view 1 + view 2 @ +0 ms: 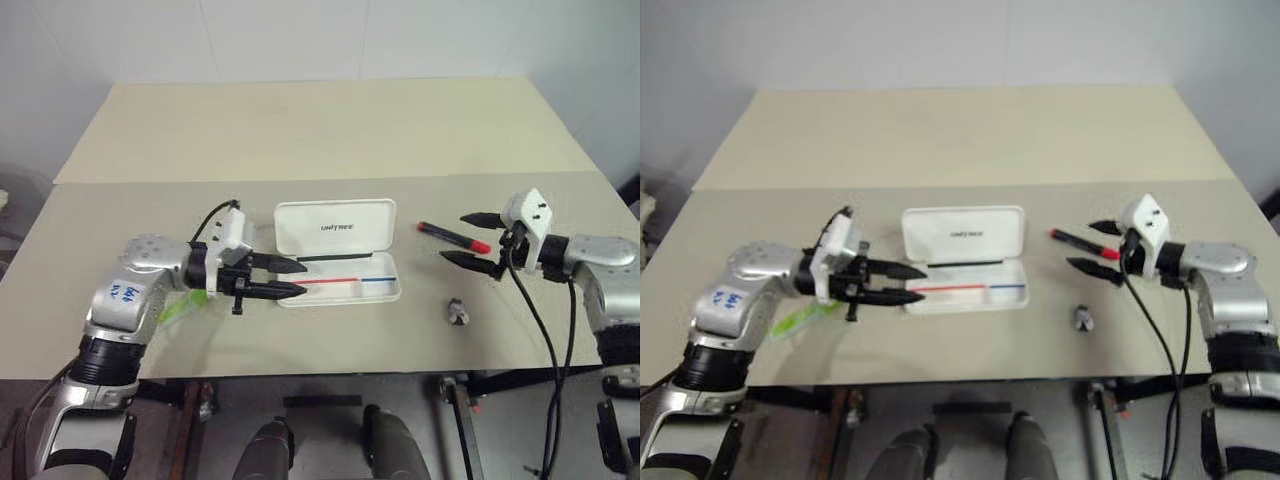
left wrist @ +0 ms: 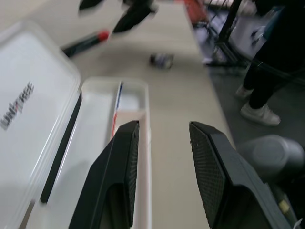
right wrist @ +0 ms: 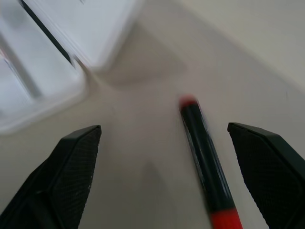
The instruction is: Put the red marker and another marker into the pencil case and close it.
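Note:
My right fingers are above the red marker, on each side, and would miss; they must lower before closing.
The white pencil case lies open at the table's middle, its lid raised behind the tray. My left gripper hovers over the tray's left end, open, with nothing between its fingers. The light green marker lies on the table under my left forearm, partly hidden. The red marker lies flat to the right of the case. My right gripper is wide open, one finger on each side of the marker's right half, not touching it.
A small grey metal lump sits near the front edge, right of the case. The far half of the table is bare. A person's legs and white shoes stand on the floor beside the table's right end.

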`<action>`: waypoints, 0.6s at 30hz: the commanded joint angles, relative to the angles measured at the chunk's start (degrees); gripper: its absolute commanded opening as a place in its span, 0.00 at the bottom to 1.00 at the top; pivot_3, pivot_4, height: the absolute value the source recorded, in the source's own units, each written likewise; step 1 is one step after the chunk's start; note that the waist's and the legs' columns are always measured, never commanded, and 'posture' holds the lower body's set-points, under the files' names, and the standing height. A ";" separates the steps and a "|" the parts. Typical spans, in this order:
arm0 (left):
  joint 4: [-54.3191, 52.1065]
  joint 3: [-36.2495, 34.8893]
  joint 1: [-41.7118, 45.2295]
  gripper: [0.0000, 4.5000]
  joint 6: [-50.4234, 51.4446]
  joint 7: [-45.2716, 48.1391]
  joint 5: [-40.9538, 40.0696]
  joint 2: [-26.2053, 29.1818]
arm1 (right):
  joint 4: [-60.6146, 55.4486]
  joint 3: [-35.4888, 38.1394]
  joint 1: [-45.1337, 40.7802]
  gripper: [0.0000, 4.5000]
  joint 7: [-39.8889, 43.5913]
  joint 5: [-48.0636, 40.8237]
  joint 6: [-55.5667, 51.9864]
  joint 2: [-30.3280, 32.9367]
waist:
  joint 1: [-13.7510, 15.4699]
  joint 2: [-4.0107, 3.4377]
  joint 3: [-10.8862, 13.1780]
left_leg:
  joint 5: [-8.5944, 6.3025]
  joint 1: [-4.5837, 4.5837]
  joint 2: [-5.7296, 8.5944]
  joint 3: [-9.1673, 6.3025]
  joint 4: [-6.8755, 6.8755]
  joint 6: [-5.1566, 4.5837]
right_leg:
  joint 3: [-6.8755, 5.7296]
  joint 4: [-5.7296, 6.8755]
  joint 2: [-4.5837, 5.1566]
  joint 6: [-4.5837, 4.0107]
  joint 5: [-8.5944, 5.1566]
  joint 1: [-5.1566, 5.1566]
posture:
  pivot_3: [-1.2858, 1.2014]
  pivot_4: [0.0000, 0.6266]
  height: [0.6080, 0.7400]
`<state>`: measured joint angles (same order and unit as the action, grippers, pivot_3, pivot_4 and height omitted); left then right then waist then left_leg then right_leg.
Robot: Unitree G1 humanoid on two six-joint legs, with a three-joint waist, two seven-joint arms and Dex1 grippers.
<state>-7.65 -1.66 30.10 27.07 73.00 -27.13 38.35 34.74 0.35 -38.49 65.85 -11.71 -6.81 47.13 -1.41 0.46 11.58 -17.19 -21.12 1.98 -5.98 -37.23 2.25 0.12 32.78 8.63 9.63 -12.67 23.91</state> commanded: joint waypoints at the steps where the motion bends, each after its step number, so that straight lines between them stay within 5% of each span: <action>1: -3.39 -3.16 -0.66 0.40 0.04 -0.34 -2.54 2.60 | 9.09 -1.13 -4.89 1.00 0.54 3.52 2.30 0.05 | -0.14 -0.01 0.00 | 0.00 0.00 0.00 0.03 0.02 0.00 | 0.01 -0.02 0.00 0.00 0.00 0.00 | 0.52 0.24 1.00; 8: -5.15 -6.36 -3.21 0.40 -0.15 -2.04 -3.22 6.23 | 24.51 -2.76 -12.57 0.96 -0.24 8.03 7.51 -3.48 | -0.67 -0.01 0.00 | 0.08 0.00 0.00 0.18 0.03 0.15 | 0.16 -0.10 -0.02 0.05 0.03 0.05 | 0.52 0.24 1.00; 11: -6.11 -8.11 -4.45 0.41 -0.06 -3.18 -3.95 7.36 | 28.67 -2.78 -14.68 0.80 0.34 9.16 8.08 -5.27 | -1.08 0.01 0.01 | 0.08 0.03 -0.04 0.25 0.09 0.16 | 0.23 -0.06 -0.06 0.05 0.03 0.11 | 0.52 0.24 1.00; 18: -6.66 -9.84 -6.59 0.41 -0.57 -4.57 -4.26 8.52 | 29.17 -2.80 -15.42 0.22 3.60 9.81 9.11 -7.57 | -1.71 0.01 0.01 | 0.05 0.09 -0.07 0.26 -0.03 0.10 | 0.28 0.16 -0.10 0.04 0.12 0.09 | 0.52 0.24 1.00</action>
<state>-12.57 -9.50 23.80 27.37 68.74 -29.86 45.79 63.65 -2.23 -53.58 68.75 -2.66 2.18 39.93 -3.12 0.48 11.59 -17.14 -21.02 1.89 -5.72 -37.27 2.36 0.40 32.96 8.51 9.65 -12.54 24.00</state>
